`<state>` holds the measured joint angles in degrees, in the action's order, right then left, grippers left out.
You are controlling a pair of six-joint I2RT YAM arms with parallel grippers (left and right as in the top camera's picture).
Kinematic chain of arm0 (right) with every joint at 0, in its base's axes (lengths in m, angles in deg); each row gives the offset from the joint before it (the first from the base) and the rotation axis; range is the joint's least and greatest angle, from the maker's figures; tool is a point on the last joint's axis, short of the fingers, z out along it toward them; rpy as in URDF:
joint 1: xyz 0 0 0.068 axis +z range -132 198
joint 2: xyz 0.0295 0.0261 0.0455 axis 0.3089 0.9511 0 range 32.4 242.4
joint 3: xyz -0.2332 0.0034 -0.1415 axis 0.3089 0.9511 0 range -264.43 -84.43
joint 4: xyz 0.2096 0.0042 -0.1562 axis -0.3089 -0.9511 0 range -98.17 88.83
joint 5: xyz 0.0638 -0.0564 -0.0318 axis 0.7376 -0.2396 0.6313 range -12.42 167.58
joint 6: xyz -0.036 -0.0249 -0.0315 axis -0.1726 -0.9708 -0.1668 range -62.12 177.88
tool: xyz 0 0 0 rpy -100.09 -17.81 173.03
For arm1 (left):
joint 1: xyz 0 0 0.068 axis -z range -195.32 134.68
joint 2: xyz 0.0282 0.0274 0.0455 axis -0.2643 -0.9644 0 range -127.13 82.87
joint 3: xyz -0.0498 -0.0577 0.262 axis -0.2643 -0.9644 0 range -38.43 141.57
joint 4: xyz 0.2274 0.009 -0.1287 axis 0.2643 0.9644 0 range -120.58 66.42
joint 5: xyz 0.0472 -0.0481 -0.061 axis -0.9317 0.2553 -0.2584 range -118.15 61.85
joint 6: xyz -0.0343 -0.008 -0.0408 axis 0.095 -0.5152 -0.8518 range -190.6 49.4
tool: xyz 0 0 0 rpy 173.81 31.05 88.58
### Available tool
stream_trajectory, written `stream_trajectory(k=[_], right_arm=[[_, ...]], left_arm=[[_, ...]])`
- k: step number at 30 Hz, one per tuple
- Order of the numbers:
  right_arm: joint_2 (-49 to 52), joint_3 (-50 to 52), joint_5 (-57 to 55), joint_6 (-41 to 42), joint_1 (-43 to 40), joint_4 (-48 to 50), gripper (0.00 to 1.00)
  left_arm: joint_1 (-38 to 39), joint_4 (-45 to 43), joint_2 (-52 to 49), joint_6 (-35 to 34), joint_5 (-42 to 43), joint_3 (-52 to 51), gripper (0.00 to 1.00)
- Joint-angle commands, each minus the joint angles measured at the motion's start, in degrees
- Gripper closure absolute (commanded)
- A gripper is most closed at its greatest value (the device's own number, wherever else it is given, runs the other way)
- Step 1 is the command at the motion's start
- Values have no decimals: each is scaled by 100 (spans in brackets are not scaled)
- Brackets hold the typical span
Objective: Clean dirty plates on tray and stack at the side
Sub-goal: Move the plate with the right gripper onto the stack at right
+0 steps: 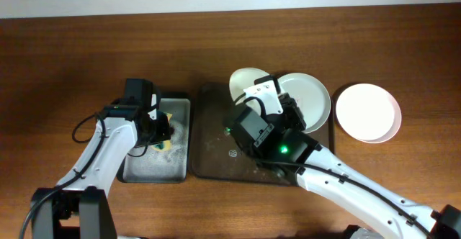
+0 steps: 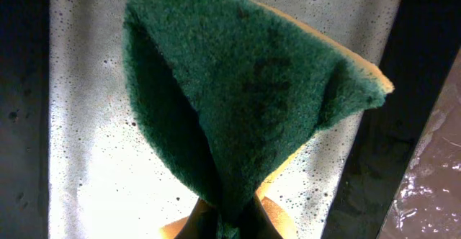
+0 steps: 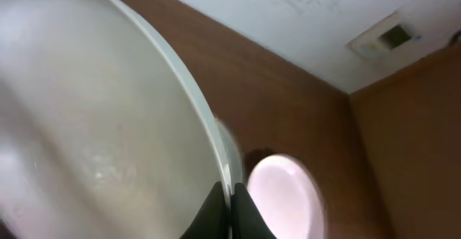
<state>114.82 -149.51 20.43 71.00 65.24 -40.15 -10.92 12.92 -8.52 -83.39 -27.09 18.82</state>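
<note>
The green-yellow sponge (image 1: 166,140) hangs between the small tray's sides above its flat, foamy bottom and would settle inside. It is now time for my left gripper to let go.
My right gripper (image 1: 268,98) (image 3: 232,203) is shut on the rim of a white plate (image 1: 245,83) (image 3: 86,124) and holds it tilted over the back of the dark brown tray (image 1: 216,152). A second white plate (image 1: 310,98) lies at the tray's back right corner. A pinkish plate (image 1: 368,113) (image 3: 282,196) sits on the table to the right of the tray. My left gripper (image 1: 163,131) (image 2: 230,223) is shut on a green-yellow sponge (image 1: 166,140) (image 2: 245,88) over the small tray (image 1: 155,168).
The small tray's floor (image 2: 94,160) is wet and dotted with water drops. The brown tray's front half is bare, with a small mark (image 1: 233,153) on it. The table edge and a pale wall (image 3: 302,16) run along the back.
</note>
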Motion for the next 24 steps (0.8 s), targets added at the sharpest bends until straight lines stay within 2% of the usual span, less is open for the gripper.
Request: stream_trajectory(k=[1, 4, 6, 8, 10, 11, 13, 15, 16, 17, 18, 20, 22, 24], right_arm=[[-105, -83, 1803, 1038, -804, -55, 96], [-105, -83, 3228, 1818, -2293, -400, 96], [-105, -83, 4535, 1917, -4074, -715, 96], [-94, -81, 4800, 1915, -5248, -929, 96], [66, -72, 4927, 1912, -6513, -1091, 96], [160, -72, 4924, 1912, -6857, -1104, 96], [378, -72, 4927, 1912, -7383, -1029, 96], [566, -72, 5066, 1860, -7523, -951, 96], [704, -72, 5687, 1384, -7501, -730, 85], [754, -72, 6019, 1388, -7484, -693, 64], [774, -72, 6706, 1056, -7414, -555, 62], [776, -72, 8317, -177, -6994, -348, 61], [800, -72, 8293, -767, -6304, -514, 60], [944, -70, 7632, -754, -5746, -614, 60]], left_arm=[[-35, -11, -31, 114, -39, -24, 99], [-35, -9, -31, 116, -42, -24, 100], [-35, -13, -31, 162, -39, -24, 100], [-33, -42, -35, 588, -44, -24, 100], [-33, -59, -55, 691, -192, -24, 95], [-33, -63, -52, 691, -192, -24, 91], [-33, -63, -55, 691, -192, -24, 91], [-33, -61, -55, 688, -192, -24, 90], [-33, -63, -52, 688, -192, -24, 84], [-35, -63, -52, 688, -192, -24, 71], [-33, -61, -55, 688, -192, -24, 56], [-33, -61, -52, 688, -190, -24, 39], [-33, -61, -52, 688, -192, -24, 36], [-33, -61, -52, 688, -192, -24, 35]])
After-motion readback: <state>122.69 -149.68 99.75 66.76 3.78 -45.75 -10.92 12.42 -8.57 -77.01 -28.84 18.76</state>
